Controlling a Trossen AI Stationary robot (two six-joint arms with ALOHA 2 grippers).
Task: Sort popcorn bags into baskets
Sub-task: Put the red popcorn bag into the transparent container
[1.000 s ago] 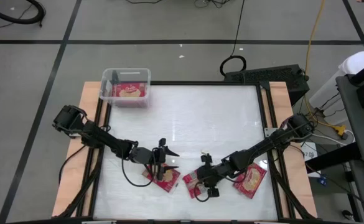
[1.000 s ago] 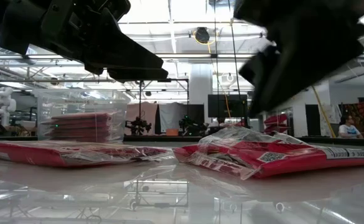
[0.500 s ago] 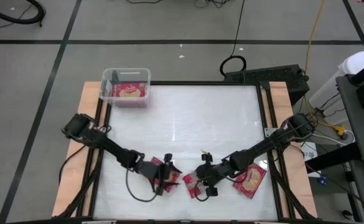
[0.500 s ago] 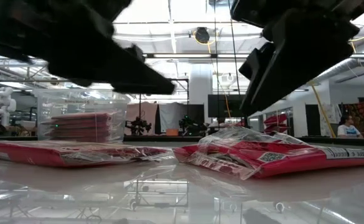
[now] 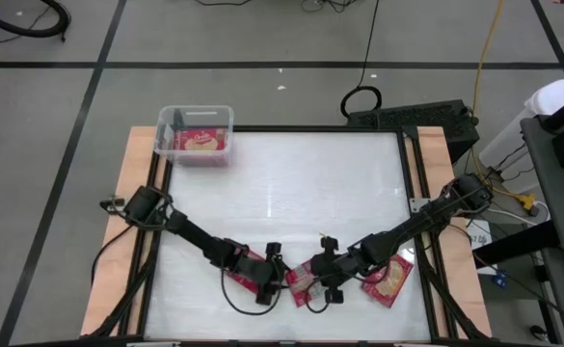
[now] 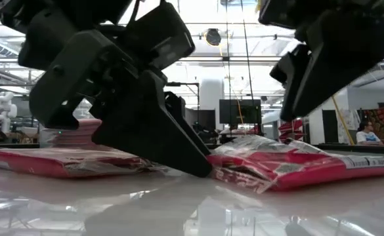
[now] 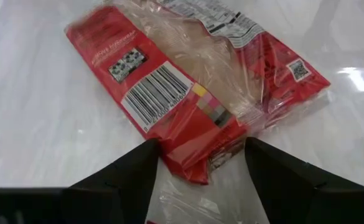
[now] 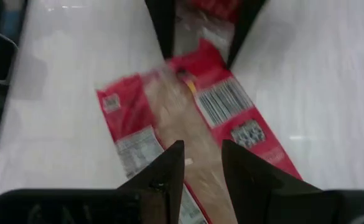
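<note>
Next, my left gripper should grab the popcorn bag by its red corner (image 7: 197, 154) beside the barcode (image 7: 157, 94) to sort the bag into a basket.
Three red popcorn bags lie flat on the table's near part. The middle bag (image 5: 304, 281) lies back side up, barcode showing (image 7: 188, 81). My left gripper (image 5: 280, 278) is open and low at the table; its fingers stand on either side of that bag's near corner (image 7: 200, 171). My right gripper (image 5: 322, 280) is open and hovers over the same bag (image 8: 188, 118) from the other end, above it in the low view (image 6: 310, 85). Another bag (image 5: 246, 270) lies partly under my left arm, and a third bag (image 5: 389, 280) under my right arm. The clear basket (image 5: 166, 118) holds red bags. My left gripper comes at the middle bag's corner (image 7: 169, 155) slanting down from the table's left, one fingertip (image 6: 201, 172) down at the tabletop beside the bag. Whether a finger touches the bag, I cannot tell. The bag lies flat on the table.
The white tabletop (image 5: 291, 183) spreads bare between the near bags and the basket at the far left corner. Wooden side rails (image 5: 132, 193) run along both sides. Cables and a black box (image 5: 407, 120) sit beyond the far edge.
My left gripper has moved toward the table's right and near edge, off the left bag, and come down to the tabletop at the middle bag's end. My right gripper has shifted slightly to the right over the same bag. The bags have stayed in place.
</note>
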